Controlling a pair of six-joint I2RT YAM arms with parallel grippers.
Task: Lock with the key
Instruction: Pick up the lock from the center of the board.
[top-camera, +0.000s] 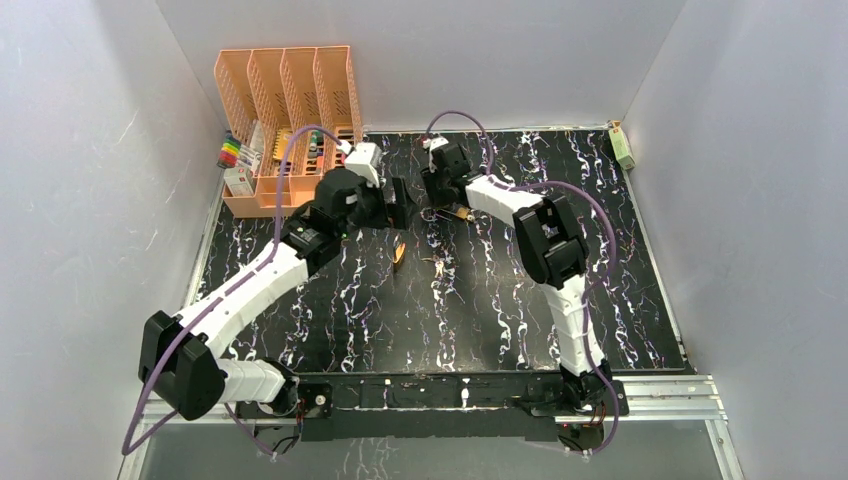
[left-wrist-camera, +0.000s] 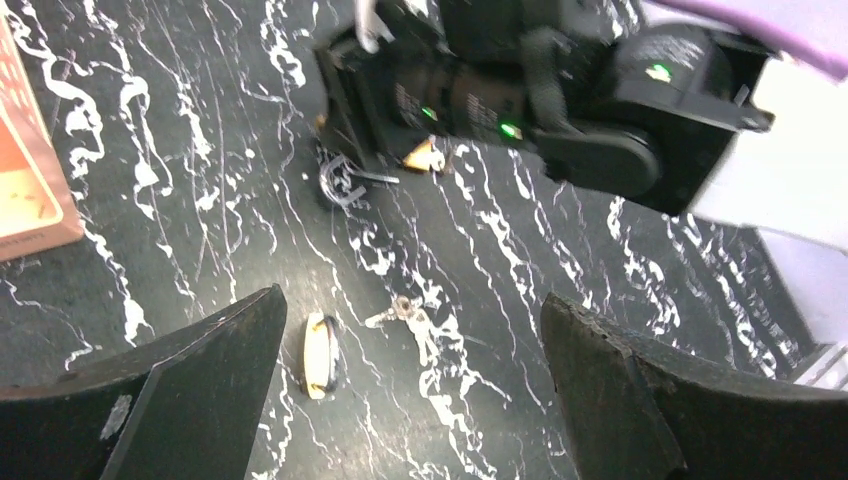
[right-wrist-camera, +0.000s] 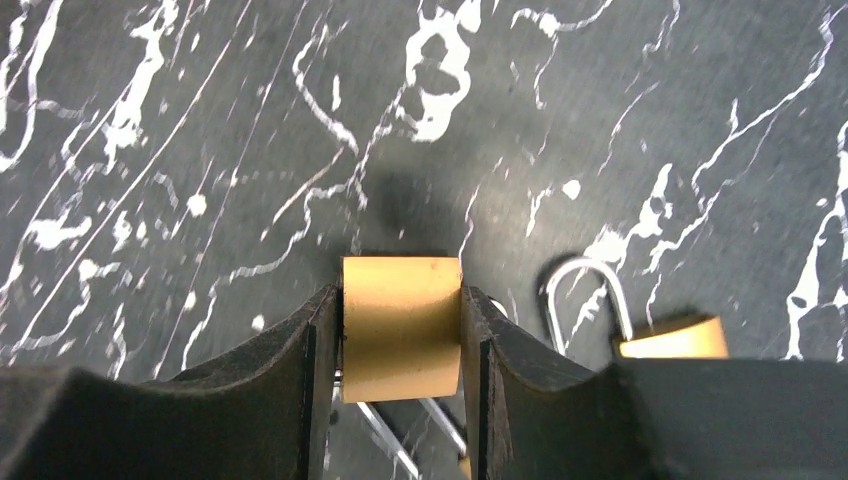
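Observation:
My left gripper reaches the brass padlock's shackle next and grabs it, since the padlock's body stays free for my right gripper to regrip for locking.
My right gripper (right-wrist-camera: 400, 400) is shut on a brass padlock (right-wrist-camera: 401, 325), its body squeezed between the two pads just above the table. A second brass padlock (right-wrist-camera: 672, 338) with a silver shackle lies just right of it. In the left wrist view, a small bunch of silver keys (left-wrist-camera: 410, 315) lies on the black marbled table (left-wrist-camera: 180, 200). A small pale-and-black lock (left-wrist-camera: 320, 353) lies on its side left of the keys. My left gripper (left-wrist-camera: 412, 345) is open and empty above the keys. In the top view the left gripper (top-camera: 398, 205) sits close beside the right gripper (top-camera: 437, 205).
An orange file rack (top-camera: 288, 120) with small items stands at the back left, its corner showing in the left wrist view (left-wrist-camera: 30, 190). A small green box (top-camera: 623, 145) sits at the back right corner. White walls enclose the table on three sides.

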